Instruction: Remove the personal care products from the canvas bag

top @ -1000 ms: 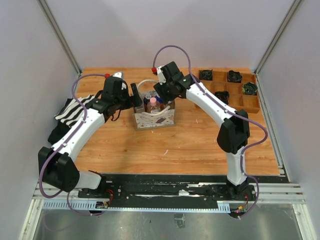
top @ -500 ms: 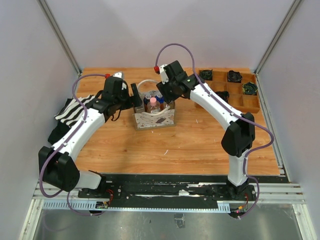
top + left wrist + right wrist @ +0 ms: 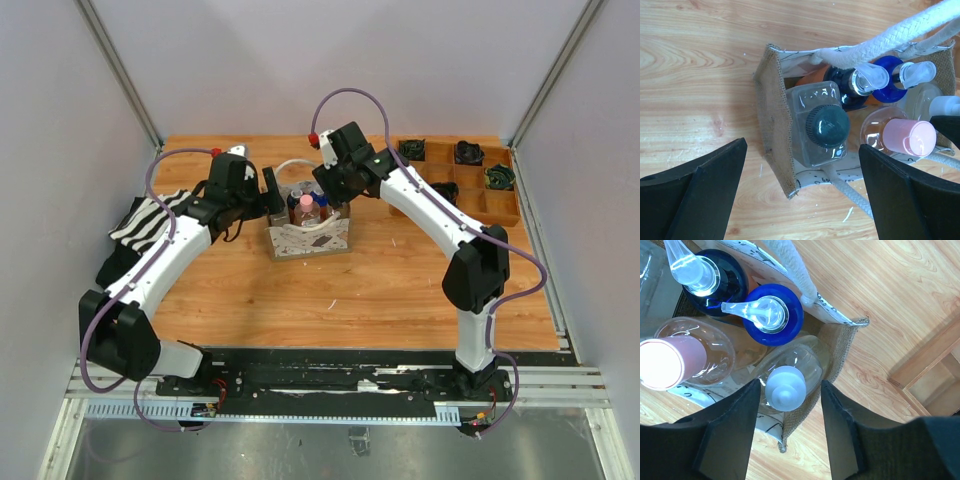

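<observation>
One finger of my left gripper hangs outside the bag's side [image 3: 774, 117]. The gripper needs to move toward the dark cap [image 3: 830, 126] before it closes on the dark-capped bottle.
The canvas bag [image 3: 308, 238] stands on the table at mid-back, holding several personal care products. In the left wrist view its left wall [image 3: 774, 125] shows, with a square clear bottle with a dark cap [image 3: 826, 126], a pink-capped bottle [image 3: 908, 137] and blue pump bottles [image 3: 892, 80] inside. My left gripper [image 3: 802, 147] is open above the bag's left end, its jaws wide to either side of the dark-capped bottle. My right gripper [image 3: 790, 385] is open above the bag's right end, its jaws to either side of a white-capped clear bottle [image 3: 785, 386] with gaps on both sides. The pink cap [image 3: 670, 362] and a blue pump [image 3: 771, 314] sit beside it.
A brown wooden compartment tray [image 3: 478, 205] with dark coiled items stands at the back right; its corner shows in the right wrist view [image 3: 935, 375]. A black-and-white striped cloth [image 3: 150, 220] lies at the left. The bag's white rope handles [image 3: 900, 32] arch over the bottles.
My right arm has shifted a little to the right, with its gripper still over the bag's right end. The left arm and the bag have not moved.
</observation>
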Available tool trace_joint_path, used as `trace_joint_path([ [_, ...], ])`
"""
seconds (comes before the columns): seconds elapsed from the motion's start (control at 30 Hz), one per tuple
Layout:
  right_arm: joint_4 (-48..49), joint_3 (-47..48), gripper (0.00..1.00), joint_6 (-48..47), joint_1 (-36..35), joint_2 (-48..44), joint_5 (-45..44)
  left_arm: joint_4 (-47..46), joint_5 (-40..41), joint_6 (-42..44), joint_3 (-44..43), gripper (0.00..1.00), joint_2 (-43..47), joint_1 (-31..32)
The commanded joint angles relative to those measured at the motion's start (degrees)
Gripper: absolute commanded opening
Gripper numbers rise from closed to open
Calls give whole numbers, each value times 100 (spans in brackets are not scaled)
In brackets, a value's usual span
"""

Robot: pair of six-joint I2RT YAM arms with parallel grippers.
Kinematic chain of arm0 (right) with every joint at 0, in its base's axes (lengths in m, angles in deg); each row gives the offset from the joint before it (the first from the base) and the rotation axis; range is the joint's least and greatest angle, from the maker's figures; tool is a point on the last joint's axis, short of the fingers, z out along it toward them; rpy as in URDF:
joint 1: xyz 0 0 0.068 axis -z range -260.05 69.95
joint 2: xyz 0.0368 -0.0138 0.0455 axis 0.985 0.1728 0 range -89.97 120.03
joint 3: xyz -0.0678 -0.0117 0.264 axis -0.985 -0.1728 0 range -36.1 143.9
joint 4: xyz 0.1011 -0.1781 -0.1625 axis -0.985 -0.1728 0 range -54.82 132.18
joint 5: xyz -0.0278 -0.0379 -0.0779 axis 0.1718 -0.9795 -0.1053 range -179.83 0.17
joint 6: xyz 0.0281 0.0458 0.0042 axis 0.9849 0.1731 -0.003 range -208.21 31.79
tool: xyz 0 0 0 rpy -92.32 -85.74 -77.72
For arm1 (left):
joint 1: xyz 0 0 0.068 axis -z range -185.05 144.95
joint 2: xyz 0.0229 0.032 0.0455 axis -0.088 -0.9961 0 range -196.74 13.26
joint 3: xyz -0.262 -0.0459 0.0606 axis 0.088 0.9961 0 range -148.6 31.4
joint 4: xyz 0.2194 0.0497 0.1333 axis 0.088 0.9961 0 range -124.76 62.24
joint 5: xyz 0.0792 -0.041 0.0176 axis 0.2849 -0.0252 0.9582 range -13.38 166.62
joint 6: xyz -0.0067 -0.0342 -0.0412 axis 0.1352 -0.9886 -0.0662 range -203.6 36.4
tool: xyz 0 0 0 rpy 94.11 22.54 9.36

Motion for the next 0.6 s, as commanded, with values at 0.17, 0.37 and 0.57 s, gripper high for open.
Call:
trace_joint_path([
  [0.17,-106,89,42,-77,80,144,130,21,56,31,-295,100,-309,82],
  [0.37,-198,158,10,-56,100,-16,77,126,242,143,-559,99,-410,216],
  [0.57,-216,248,9,-47,100,-627,5,551,705,449,-1118,86,-720,421],
])
